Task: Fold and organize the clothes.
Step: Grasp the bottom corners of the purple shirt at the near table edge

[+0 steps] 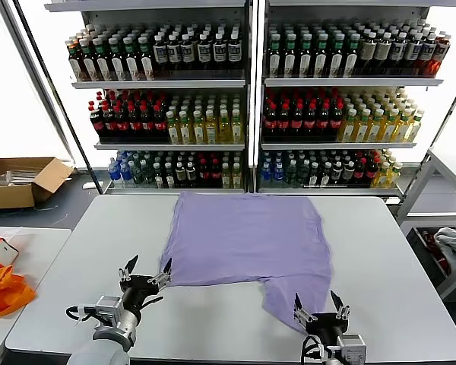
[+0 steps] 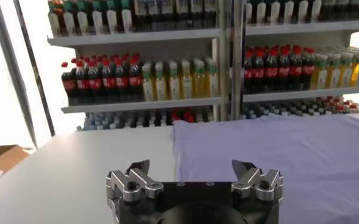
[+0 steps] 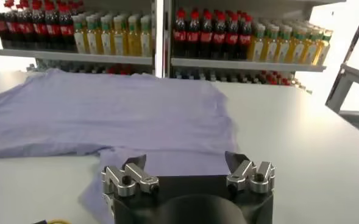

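Note:
The right gripper grabs the lavender T-shirt (image 1: 247, 239) by its loose flap (image 1: 296, 296) next, to straighten the shirt out for folding.
The lavender T-shirt (image 1: 247, 239) lies flat on the white table (image 1: 387, 251), plain side up, with one flap reaching toward the front right. My left gripper (image 1: 146, 275) is open at the shirt's front left corner, just off the fabric edge. My right gripper (image 1: 321, 308) is open over the tip of the front right flap. In the left wrist view the shirt (image 2: 277, 152) spreads ahead of the open left gripper (image 2: 190, 165). In the right wrist view the shirt (image 3: 106, 109) lies ahead of and under the open right gripper (image 3: 186, 160). No printed graphic shows.
Shelves of drink bottles (image 1: 243, 99) stand behind the table. An orange bag (image 1: 4, 285) lies on a side table at the left, a cardboard box (image 1: 19, 179) on the floor behind it. A whitish cloth (image 1: 454, 243) sits in a rack at the right.

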Tool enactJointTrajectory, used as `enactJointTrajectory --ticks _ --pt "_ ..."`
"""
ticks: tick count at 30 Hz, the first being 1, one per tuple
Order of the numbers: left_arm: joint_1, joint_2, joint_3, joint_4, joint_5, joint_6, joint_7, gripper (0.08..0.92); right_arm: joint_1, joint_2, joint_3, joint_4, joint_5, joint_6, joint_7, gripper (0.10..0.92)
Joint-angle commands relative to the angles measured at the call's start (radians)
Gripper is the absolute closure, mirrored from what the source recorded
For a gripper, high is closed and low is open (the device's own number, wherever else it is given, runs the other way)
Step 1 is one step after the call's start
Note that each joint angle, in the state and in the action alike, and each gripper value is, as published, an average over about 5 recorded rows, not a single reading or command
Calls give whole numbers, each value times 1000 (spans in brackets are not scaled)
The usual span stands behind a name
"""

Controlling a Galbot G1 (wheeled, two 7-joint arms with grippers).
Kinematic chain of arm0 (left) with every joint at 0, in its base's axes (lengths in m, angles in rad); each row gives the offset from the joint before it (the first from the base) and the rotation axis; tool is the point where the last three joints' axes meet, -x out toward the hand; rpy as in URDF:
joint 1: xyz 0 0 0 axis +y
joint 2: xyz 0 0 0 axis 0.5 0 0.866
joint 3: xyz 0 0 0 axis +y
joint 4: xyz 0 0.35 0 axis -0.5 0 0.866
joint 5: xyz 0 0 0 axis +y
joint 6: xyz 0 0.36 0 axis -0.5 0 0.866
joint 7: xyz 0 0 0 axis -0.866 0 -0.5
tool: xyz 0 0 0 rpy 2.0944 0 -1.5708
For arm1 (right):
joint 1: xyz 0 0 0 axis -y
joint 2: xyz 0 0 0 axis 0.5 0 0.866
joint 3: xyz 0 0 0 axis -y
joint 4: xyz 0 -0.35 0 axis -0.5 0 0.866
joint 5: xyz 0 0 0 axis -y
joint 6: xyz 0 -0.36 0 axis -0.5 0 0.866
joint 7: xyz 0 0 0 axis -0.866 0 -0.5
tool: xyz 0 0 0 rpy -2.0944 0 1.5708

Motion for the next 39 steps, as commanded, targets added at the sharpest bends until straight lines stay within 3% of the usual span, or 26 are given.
enactJointTrajectory --ticks 1,39 --pt "-2 4 10 39 -7 33 5 177 -13 2 -18 -9 5 6 24 203" --pt "-25 7 37 139 9 32 41 197 -58 21 -29 -44 -14 52 50 224"
